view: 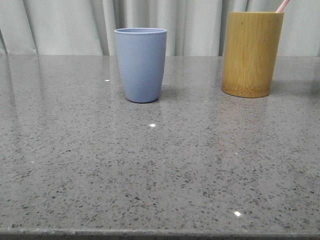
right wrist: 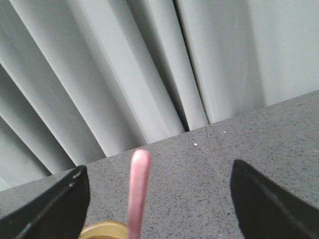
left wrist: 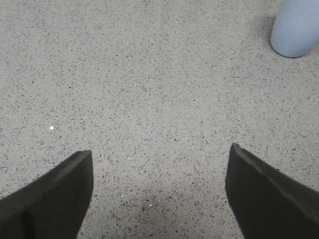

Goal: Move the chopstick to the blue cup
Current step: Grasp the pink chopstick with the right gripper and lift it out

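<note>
The pink chopstick's upper end [view: 283, 5] is between my right gripper's open fingers and closing would catch the chopstick, so it is now time to close.
The blue cup [view: 141, 64] stands upright at the back middle of the table, and its base shows in the left wrist view [left wrist: 296, 28]. A pale pink chopstick [view: 283, 5] pokes out of the bamboo holder [view: 251, 53] at the back right. In the right wrist view the chopstick's upper end [right wrist: 138, 191] rises between the fingers of my right gripper [right wrist: 158, 172], which is open and not touching it. The holder's rim [right wrist: 103, 231] shows just below. My left gripper [left wrist: 160, 149] is open over bare table, well away from the cup. Neither gripper shows in the front view.
The speckled grey stone table [view: 160, 170] stretches from the front edge to the two cups. Pale pleated curtains [view: 65, 25] hang right behind the table's back edge.
</note>
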### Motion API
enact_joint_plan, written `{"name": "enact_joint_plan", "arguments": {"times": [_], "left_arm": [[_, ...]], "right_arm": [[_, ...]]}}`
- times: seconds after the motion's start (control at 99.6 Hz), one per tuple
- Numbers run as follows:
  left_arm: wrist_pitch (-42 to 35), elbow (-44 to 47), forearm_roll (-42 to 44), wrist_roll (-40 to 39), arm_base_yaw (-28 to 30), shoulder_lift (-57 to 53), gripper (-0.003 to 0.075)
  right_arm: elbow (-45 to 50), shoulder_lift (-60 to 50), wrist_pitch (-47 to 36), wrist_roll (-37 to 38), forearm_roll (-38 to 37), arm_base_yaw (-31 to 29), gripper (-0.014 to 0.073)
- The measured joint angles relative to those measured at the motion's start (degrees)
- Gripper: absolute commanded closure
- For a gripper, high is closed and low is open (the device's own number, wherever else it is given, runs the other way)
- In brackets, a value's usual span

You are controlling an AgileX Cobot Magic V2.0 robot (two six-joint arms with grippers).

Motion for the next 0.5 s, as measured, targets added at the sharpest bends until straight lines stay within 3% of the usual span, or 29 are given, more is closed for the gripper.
{"name": "enact_joint_plan", "arguments": {"times": [0.11, 0.331, 0.502], "left_arm": [[0.0, 0.0, -0.1, 0.0, 0.0, 0.0, 0.0185], [0.0, 0.0, -0.1, 0.0, 0.0, 0.0, 0.0185], [0.0, 0.0, -0.1, 0.0, 0.0, 0.0, 0.0185]], "right_arm": [[0.0, 0.0, -0.1, 1.4, -1.0, 0.0, 0.0023], [0.0, 0.2, -0.5, 2.0, -1.5, 0.0, 0.0176], [0.0, 2.0, -2.6, 2.0, -1.5, 0.0, 0.018]]}}
